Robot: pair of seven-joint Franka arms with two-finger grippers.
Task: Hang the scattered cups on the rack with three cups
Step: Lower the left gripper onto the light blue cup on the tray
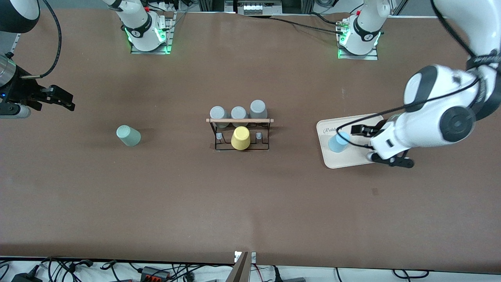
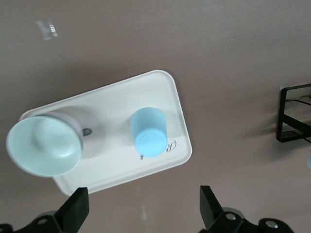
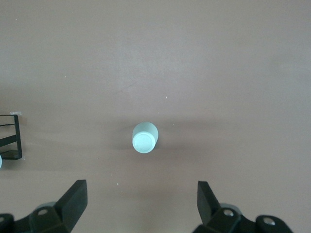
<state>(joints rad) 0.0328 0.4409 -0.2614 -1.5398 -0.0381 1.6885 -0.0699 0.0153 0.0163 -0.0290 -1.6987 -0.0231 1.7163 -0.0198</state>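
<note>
I next need to grab the light blue cup by its closed base end (image 1: 344,136) with my left gripper, so that the cup's opening stays free to slip onto the rack.
The black wire rack (image 1: 240,135) with a wooden top rod stands mid-table; its edge also shows in the left wrist view (image 2: 294,114) and the right wrist view (image 3: 10,136). The light blue cup (image 1: 338,142) (image 2: 148,132) stands upside down on the cream tray. The mint green cup (image 1: 128,136) (image 3: 145,138) sits on the bare table toward the right arm's end. My left gripper (image 1: 368,144) (image 2: 143,211) is open and empty above the tray's edge, beside the blue cup. My right gripper (image 1: 66,100) (image 3: 141,206) is open and empty, high above the table beside the mint cup.
Three grey cups (image 1: 238,112) hang on the rack's farther pegs and a yellow cup (image 1: 240,138) on its nearer middle peg. The cream "Rabbit" tray (image 1: 344,160) (image 2: 112,170) lies toward the left arm's end. A wide pale cup (image 2: 43,145) stands open end up on it.
</note>
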